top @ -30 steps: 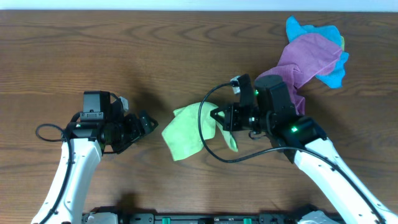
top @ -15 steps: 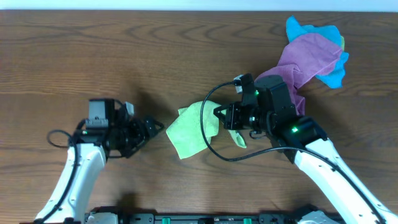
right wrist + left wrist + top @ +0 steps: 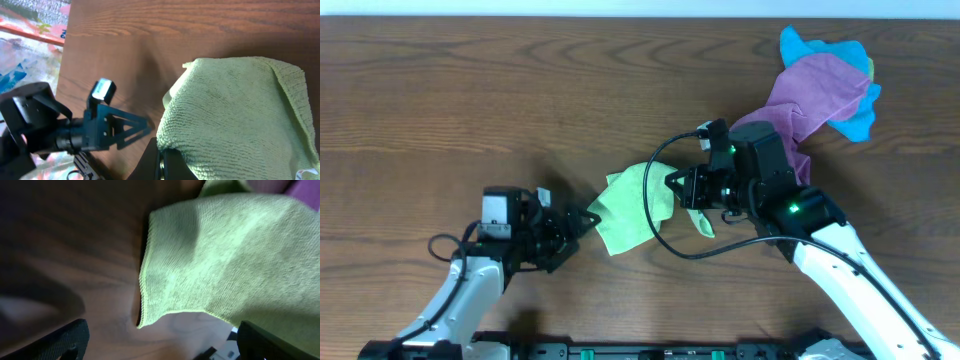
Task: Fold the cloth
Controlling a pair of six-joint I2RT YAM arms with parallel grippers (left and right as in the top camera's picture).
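Next, my left gripper needs to pinch the cloth's free hanging corner [image 3: 611, 250] [image 3: 143, 321], opposite my right gripper's hold, to spread the cloth for folding.
The lime-green cloth [image 3: 628, 210] hangs bunched in mid-table, held up on its right side. My right gripper [image 3: 678, 190] is shut on the cloth's edge; the right wrist view shows the green terry [image 3: 240, 115] pinched in the closed jaws [image 3: 161, 162]. My left gripper [image 3: 582, 221] is open just left of the cloth's lower left corner, fingers pointing right. In the left wrist view the cloth's hanging corner [image 3: 145, 320] is between and just beyond the two spread fingertips [image 3: 160, 340], not touching them. The white tag shows at the bottom right of the right wrist view [image 3: 305, 175].
A purple cloth [image 3: 800, 105] lies on a bright blue cloth [image 3: 840, 50] at the table's far right, just behind the right arm. A black cable [image 3: 648, 210] loops over the green cloth. Bare wooden table [image 3: 470, 90] spreads left and far.
My left gripper has moved right and toward the front, closing in on the cloth's left corner. The right gripper has barely moved, and the cloth looks much the same.
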